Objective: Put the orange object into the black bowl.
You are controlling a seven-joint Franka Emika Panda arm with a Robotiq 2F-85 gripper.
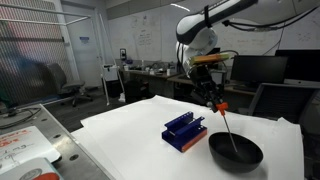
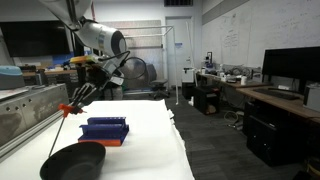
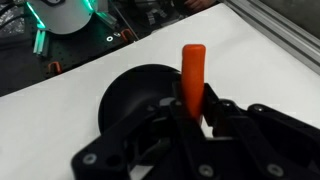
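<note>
My fingers are holding the orange end high above the black bowl's rim [image 1: 242,137] [image 3: 101,106], so I should lower the orange object before my gripper lets go of it.
My gripper [image 1: 219,103] is shut on the orange object [image 1: 223,106], holding it by its orange end above the table; it also shows in an exterior view [image 2: 72,106]. The thin dark shaft hangs down toward the black bowl [image 1: 236,152], and its lower end reaches into the bowl's inside. In an exterior view the bowl [image 2: 73,161] sits at the table's near edge, with the orange end [image 2: 67,109] above it. In the wrist view the orange end [image 3: 192,75] stands between the fingers [image 3: 196,112], with the bowl [image 3: 135,95] right below.
A blue slotted rack [image 1: 185,131] with an orange bottom edge stands on the white table [image 1: 130,130] beside the bowl; it also shows in an exterior view [image 2: 104,130]. Desks, monitors and chairs surround the table. A metal-framed bench [image 1: 30,140] lies alongside.
</note>
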